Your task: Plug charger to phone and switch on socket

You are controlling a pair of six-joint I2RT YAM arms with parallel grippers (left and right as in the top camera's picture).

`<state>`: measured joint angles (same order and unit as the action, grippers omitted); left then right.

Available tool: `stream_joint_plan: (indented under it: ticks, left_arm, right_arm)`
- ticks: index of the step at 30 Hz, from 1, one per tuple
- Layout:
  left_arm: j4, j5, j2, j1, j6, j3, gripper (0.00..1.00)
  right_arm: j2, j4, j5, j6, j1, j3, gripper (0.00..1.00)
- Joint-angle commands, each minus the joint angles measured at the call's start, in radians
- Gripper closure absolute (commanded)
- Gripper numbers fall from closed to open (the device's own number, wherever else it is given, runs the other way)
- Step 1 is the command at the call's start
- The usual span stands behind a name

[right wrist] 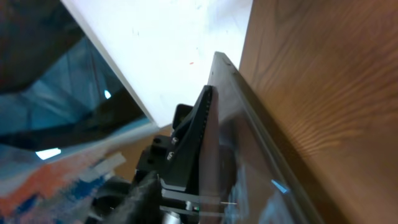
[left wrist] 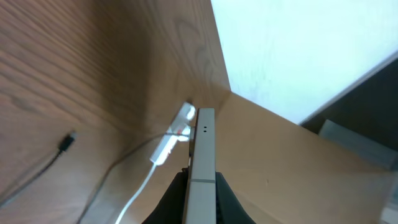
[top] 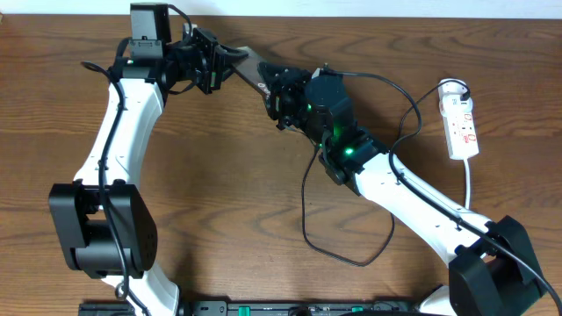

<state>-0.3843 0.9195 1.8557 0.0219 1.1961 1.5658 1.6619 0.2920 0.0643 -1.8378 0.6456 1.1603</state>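
Observation:
Next, my right gripper grabs the charger cable [top: 307, 211] just behind its plug tip, and the plug tip stays exposed to plug into the phone.
My left gripper [top: 230, 68] is shut on the phone [top: 248, 68] and holds it tilted above the table at the back. In the left wrist view the phone [left wrist: 203, 155] stands edge-on between the jaws [left wrist: 202, 202]. My right gripper [top: 277, 95] is at the phone's other end. In the right wrist view the glossy phone [right wrist: 249, 155] fills the middle beside the black jaws. The black charger cable [top: 307, 211] loops over the table, and its plug tip [left wrist: 67, 142] lies loose on the wood. The white socket [top: 462, 123] lies at the far right and also shows in the left wrist view [left wrist: 171, 142].
The socket's thick white cord [top: 470, 189] runs toward the front right. A white wall edges the back of the table [top: 219, 193]. The right arm stretches diagonally across the middle over part of the cable.

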Motion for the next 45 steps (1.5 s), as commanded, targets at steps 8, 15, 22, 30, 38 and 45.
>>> stream_joint_plan:
  ticks: [8,15,22,30,38,45]
  left_arm:
    - [-0.111,-0.067,-0.023,-0.093,-0.442,0.018,0.94]
    - [-0.184,0.181,-0.023,-0.227,-0.684,0.018,0.93]
    - [-0.197,0.361,-0.023,-0.282,-0.642,0.018,0.93]
    - [-0.2,0.375,-0.023,-0.28,-0.569,0.018,0.93]
    - [-0.206,0.375,-0.023,-0.28,-0.551,0.018,0.92]
    - [-0.214,0.375,-0.023,-0.278,-0.551,0.018,0.93]
  right_arm:
    - [-0.007,-0.087,0.035,0.547,-0.07,0.013,0.28]
    - [-0.011,-0.471,0.079,0.993,-0.222,0.013,0.22]
    - [-0.01,-0.605,0.16,1.229,-0.256,0.013,0.43]
    - [0.076,-0.69,0.12,1.15,-0.192,0.013,0.51]
    - [0.193,-0.731,0.133,1.025,-0.19,0.013,0.67]
    - [0.283,-0.713,0.137,0.977,-0.188,0.013,0.7]
